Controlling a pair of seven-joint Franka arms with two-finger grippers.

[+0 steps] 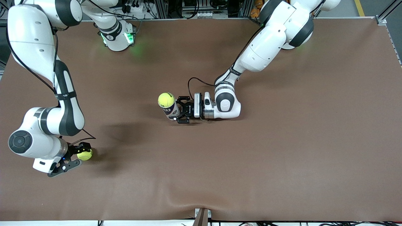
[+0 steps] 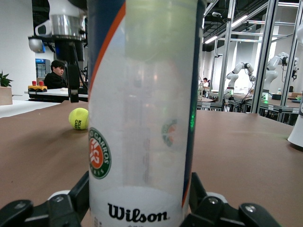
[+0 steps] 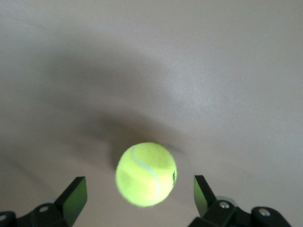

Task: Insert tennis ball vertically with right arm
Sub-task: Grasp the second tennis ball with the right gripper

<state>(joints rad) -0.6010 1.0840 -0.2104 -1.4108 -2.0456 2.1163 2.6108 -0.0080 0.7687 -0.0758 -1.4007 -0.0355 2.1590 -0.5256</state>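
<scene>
My right gripper should move down about 6 cm toward the ball next, before it closes on the ball: its fingers stop short of the ball's sides, so closing now would miss.
A clear Wilson tennis ball can [image 1: 172, 110] stands upright in the middle of the brown table [image 1: 251, 157], with a yellow tennis ball [image 1: 166, 100] at its open top. My left gripper [image 1: 181, 110] is shut on the can's lower part; the can fills the left wrist view [image 2: 142, 118]. A second yellow tennis ball [image 1: 84, 154] lies on the table toward the right arm's end, nearer to the front camera than the can. My right gripper [image 1: 76, 156] is open just over this ball. The ball [image 3: 147, 174] sits below the spread fingers [image 3: 75, 196], which do not touch it.
The loose ball [image 2: 78, 118] and the right arm's fingers [image 2: 74, 87] over it also show in the left wrist view. The right arm's base [image 1: 117, 37] glows green at the table's back edge. The brown cover has a fold [image 1: 188, 204] at the front edge.
</scene>
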